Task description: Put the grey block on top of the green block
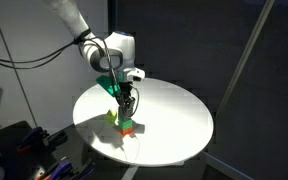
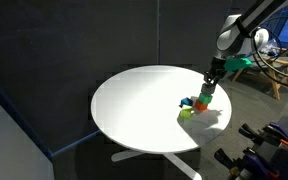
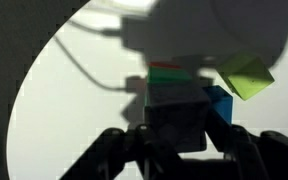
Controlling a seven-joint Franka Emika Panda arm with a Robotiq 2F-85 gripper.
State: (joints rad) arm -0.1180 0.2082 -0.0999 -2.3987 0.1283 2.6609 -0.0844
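The grey block sits over the green block [image 1: 127, 122] with only a thin part of the green block showing past it, so my gripper needs to release the grey block.
In the wrist view the grey block [image 3: 177, 112] sits between the dark fingers [image 3: 124, 148], and my gripper [image 3: 179, 128] is shut on it. Just beyond the grey block's far edge a strip of the green block [image 3: 167, 76] shows, with an orange-red edge [image 3: 167, 66] behind it. In both exterior views the gripper [image 1: 127, 103] [image 2: 210, 84] hangs straight over the small cluster of blocks, where the green block [image 1: 127, 122] [image 2: 206, 97] sits on an orange one [image 2: 201, 104]. Whether the grey block touches the green one I cannot tell.
A blue cube [image 3: 220, 100] [image 2: 189, 102] and a yellow-green cube [image 3: 246, 75] [image 2: 185, 113] [image 1: 112, 117] lie close beside the stack. All of this is on a round white table [image 1: 174, 125] [image 2: 134, 100]. Dark curtains surround it, and equipment [image 1: 24, 150] [image 2: 269, 140] stands by the table's edge.
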